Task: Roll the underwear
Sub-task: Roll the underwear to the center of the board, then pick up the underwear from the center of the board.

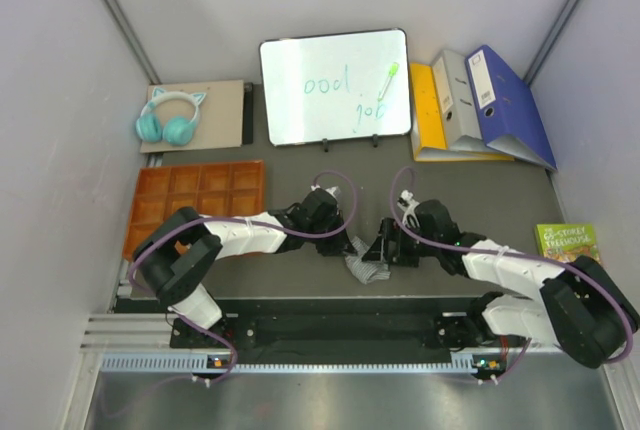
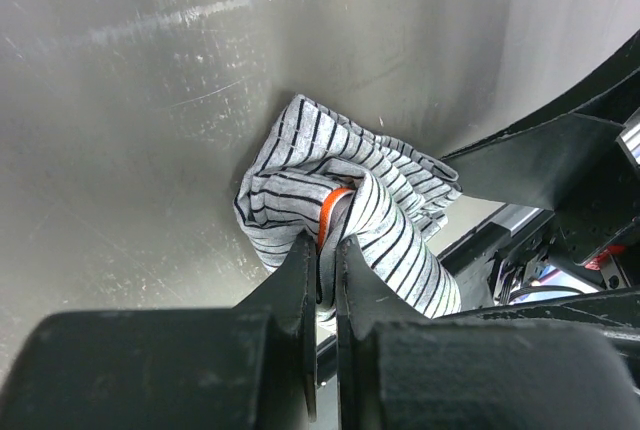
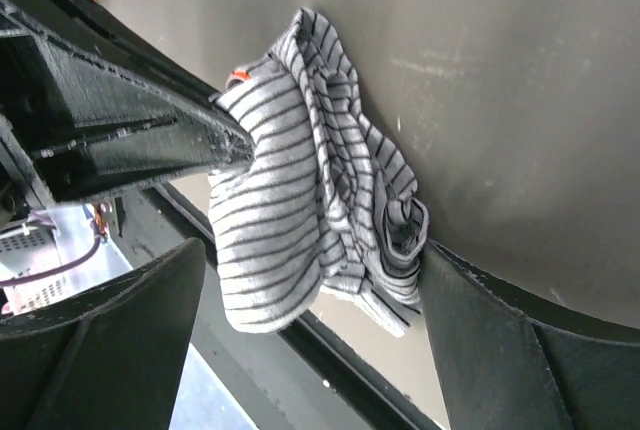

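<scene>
My right gripper reaches only the cloth's near edge with its fingers, so it should first move about 3 cm to the left, then close on the cloth [image 1: 374, 273] [image 3: 300, 272].
The grey-and-white striped boxer shorts [image 1: 365, 266] lie bunched near the table's front edge, between my two grippers. My left gripper [image 2: 327, 248] is shut on a fold of the shorts [image 2: 380, 210]. A thin orange strip [image 2: 329, 215] shows in the pinch; I cannot tell whether it is the orange briefs. My right gripper [image 3: 310, 320] is open wide, one finger on each side of the hanging bundle [image 3: 290, 190]. Its right finger [image 3: 500, 340] touches the cloth's edge. The left gripper's fingers [image 3: 150, 135] hold the bundle's top. Otherwise the orange briefs are out of view.
An orange compartment tray [image 1: 198, 195] lies at the left. Teal headphones [image 1: 170, 117] rest on a cardboard sheet behind it. A whiteboard [image 1: 335, 87] stands at the back, binders [image 1: 480, 105] at the back right, a green book [image 1: 568, 242] at the right edge.
</scene>
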Controlling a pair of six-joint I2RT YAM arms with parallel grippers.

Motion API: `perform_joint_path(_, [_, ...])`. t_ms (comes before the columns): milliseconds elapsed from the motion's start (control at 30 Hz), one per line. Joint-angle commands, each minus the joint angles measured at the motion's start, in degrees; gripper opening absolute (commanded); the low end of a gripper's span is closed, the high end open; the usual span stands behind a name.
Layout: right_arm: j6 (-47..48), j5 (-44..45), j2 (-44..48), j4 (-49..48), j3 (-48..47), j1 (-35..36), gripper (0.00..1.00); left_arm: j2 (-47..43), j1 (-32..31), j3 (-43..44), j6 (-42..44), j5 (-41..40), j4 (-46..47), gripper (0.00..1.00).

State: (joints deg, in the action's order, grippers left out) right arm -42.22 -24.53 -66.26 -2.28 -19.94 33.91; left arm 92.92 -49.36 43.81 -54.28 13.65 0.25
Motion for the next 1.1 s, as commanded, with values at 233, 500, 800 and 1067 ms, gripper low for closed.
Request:
perform_joint_path(233, [6.0,2.7,-4.3,5.5,-10.5,5.6,0.83,3.8,-1.4,-0.5,1.0,-4.0,-3.2,0.00])
perform_joint_path(500, [8.6,6.3,-8.1,10.5,-15.5,10.3,0.77,3.5,-1.4,-0.6,0.8,-4.0,-3.1,0.00])
perform_joint_path(800, [11.5,11.6,-12.0,16.1,-18.3,15.0,0.50,3.1,-1.4,-0.4,0.7,-3.7,-2.5,0.00])
perform_joint_path(1067, [10.8,11.9,-14.2,17.0,-19.1,15.3,0.00,0.2,-1.0,1.3,1.3,-5.7,-3.3,0.27])
